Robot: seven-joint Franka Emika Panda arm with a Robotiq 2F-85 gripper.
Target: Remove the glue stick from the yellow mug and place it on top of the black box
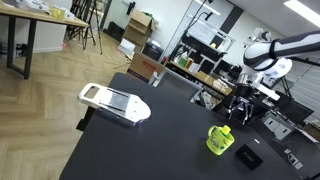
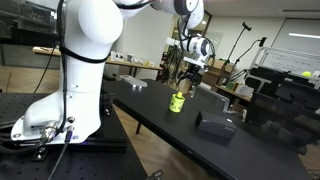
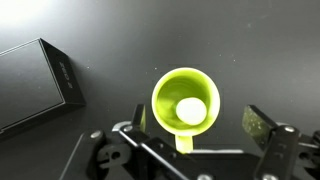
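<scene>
My gripper lowers next and only then closes on the glue stick, since my open fingers are above the top of the glue stick (image 1: 226, 129) (image 3: 190, 110).
The yellow mug (image 3: 186, 104) stands upright on the black tabletop, handle toward the bottom of the wrist view; it also shows in both exterior views (image 1: 220, 141) (image 2: 177, 102). The glue stick (image 3: 190, 110) stands inside it, and I see its pale round top. The black box (image 3: 35, 85) lies flat beside the mug, apart from it, and shows in both exterior views (image 1: 249, 157) (image 2: 213, 122). My gripper (image 3: 198, 123) is open and empty, above the mug with one finger to each side of it. In the exterior views (image 1: 238, 108) (image 2: 188, 76) it hangs a little above the mug.
A long white flat gadget (image 1: 113, 102) lies on the far part of the black table (image 1: 150, 145). Shelves, boxes and equipment stand beyond the table's back edge. The robot's white base (image 2: 70, 90) stands beside the table.
</scene>
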